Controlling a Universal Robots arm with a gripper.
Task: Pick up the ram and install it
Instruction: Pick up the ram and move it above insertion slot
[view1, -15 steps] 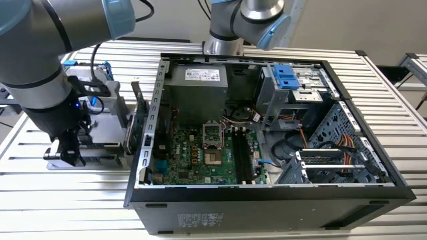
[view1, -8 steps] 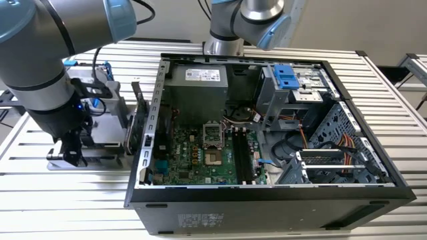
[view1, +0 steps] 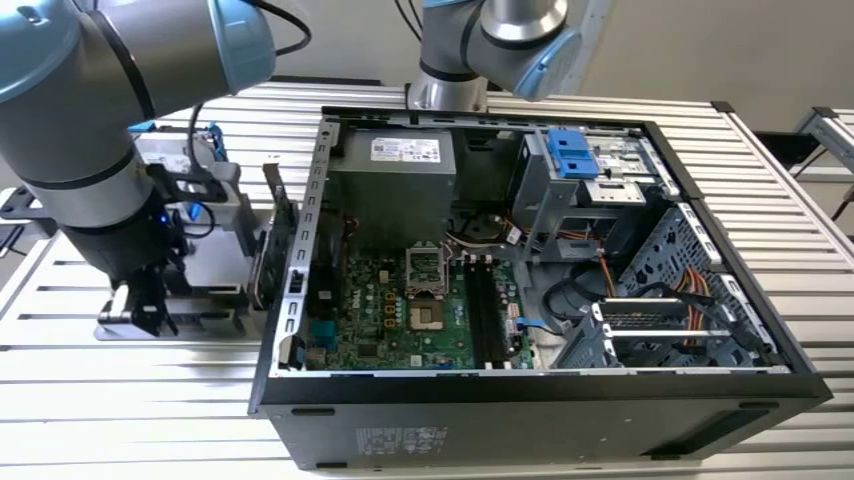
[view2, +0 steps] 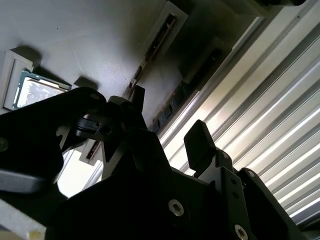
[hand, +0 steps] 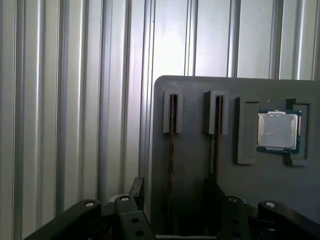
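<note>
I will next use my gripper to grab the ram by its bare middle part (hand: 170, 182) so I can install it. The holder's slotted post closes around the end of the ram.
The ram (hand: 172, 145) is a thin dark stick standing on edge in a slot of a grey parts holder (hand: 195, 90). A second similar stick (hand: 217, 130) sits in the neighbouring slot. My gripper (hand: 175, 192) is open just above the holder, and the ram (view2: 172, 107) runs between its two dark fingers (view2: 200, 142) in both wrist views. The second stick lines up with the other finger. In the exterior view my gripper (view1: 140, 305) hangs over the holder (view1: 200, 320), on that view's left of the open computer case (view1: 534, 410). The motherboard's long black memory slots (view1: 483, 310) lie inside the case.
A processor chip (hand: 278, 131) rests in a recess of the holder beside the sticks. A silver drive with blue brackets (view1: 174, 150) and an upright card (view1: 274, 235) stand at the holder's back. The ribbed metal table (view1: 107, 400) surrounds everything. A second arm's base (view1: 447, 90) stands behind the case.
</note>
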